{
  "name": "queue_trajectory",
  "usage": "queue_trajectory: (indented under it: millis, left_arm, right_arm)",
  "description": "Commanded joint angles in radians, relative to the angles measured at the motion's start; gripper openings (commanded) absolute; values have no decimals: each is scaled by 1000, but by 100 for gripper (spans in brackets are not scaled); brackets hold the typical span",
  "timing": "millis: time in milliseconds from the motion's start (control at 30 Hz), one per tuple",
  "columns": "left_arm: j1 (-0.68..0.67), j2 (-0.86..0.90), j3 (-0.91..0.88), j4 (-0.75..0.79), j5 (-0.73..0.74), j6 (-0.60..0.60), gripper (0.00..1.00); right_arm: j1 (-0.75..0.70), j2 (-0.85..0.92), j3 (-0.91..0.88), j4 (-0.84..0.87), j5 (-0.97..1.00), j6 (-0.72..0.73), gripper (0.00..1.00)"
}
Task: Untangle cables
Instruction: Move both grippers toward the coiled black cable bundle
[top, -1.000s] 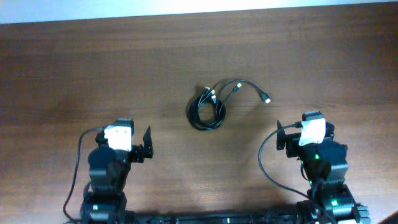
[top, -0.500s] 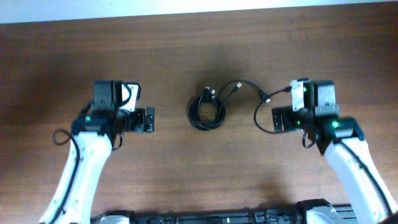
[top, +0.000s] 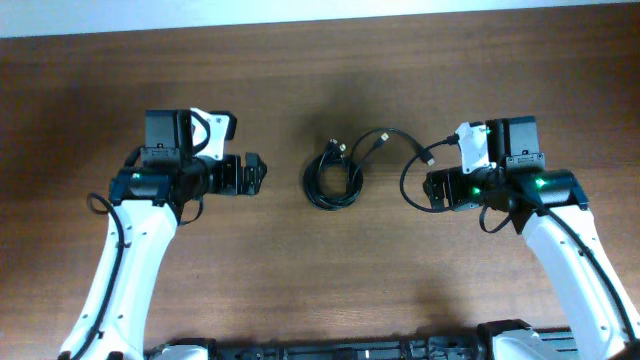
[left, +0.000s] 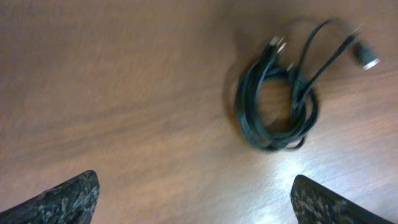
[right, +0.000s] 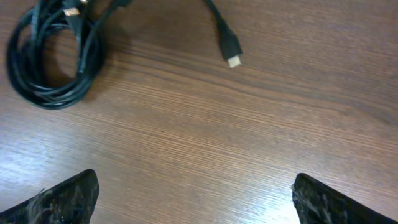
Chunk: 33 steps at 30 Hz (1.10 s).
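Note:
The left gripper will grab the coil of cables by its outer side facing the left gripper, so the loops on the other side stay free for the right gripper.
The cables (top: 335, 177) are thin black cords coiled in a small bundle at the table's middle, with plug ends sticking out at the top. One loose end with a silver-tipped plug (top: 428, 157) trails to the right. The bundle shows in the left wrist view (left: 273, 102) and at the top left of the right wrist view (right: 50, 56), where the plug (right: 231, 51) lies apart. My left gripper (top: 250, 175) is open and empty, left of the bundle. My right gripper (top: 432, 190) is open and empty, right of it, just below the loose plug.
The brown wooden table (top: 320, 280) carries only the cables. A pale wall strip (top: 300, 12) runs along the far edge. Thicker black wires hang from both arms, one looping near the right gripper (top: 408, 185).
Both arms have swung out from the near edge toward the table's middle. The left gripper moved right toward the bundle, the right gripper moved left. The cables have not moved.

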Motion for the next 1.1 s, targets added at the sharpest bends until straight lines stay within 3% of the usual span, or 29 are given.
queue_trajectory:
  millis: [0, 233, 433, 533, 800, 833, 900, 967, 1067]
  left_arm:
    - [4, -1, 16, 68, 65, -45, 99]
    - [-31, 46, 16, 185, 45, -51, 99]
    - [-137, 150, 16, 295, -169, -45, 99]
    - [-195, 260, 23, 316, -186, -45, 99]
    - [-252, 501, 249, 57, -146, 4, 93]
    - [-257, 520, 261, 50, -139, 5, 90]
    - [-270, 544, 261, 54, -139, 27, 70]
    - [-278, 556, 261, 62, -120, 53, 57]
    - [-287, 573, 261, 85, -106, 54, 48]
  right_arm:
    - [2, 2, 24, 13, -59, 11, 99]
    - [3, 3, 24, 38, -59, 88, 99]
    - [3, 3, 24, 45, -59, 88, 99]
    - [3, 3, 24, 46, -59, 91, 99]
    - [3, 3, 24, 46, -59, 91, 99]
    - [3, 3, 24, 46, -59, 91, 99]
    - [3, 3, 24, 46, -59, 91, 99]
    - [3, 3, 24, 45, -59, 91, 99]
    - [3, 3, 24, 46, -59, 90, 99]
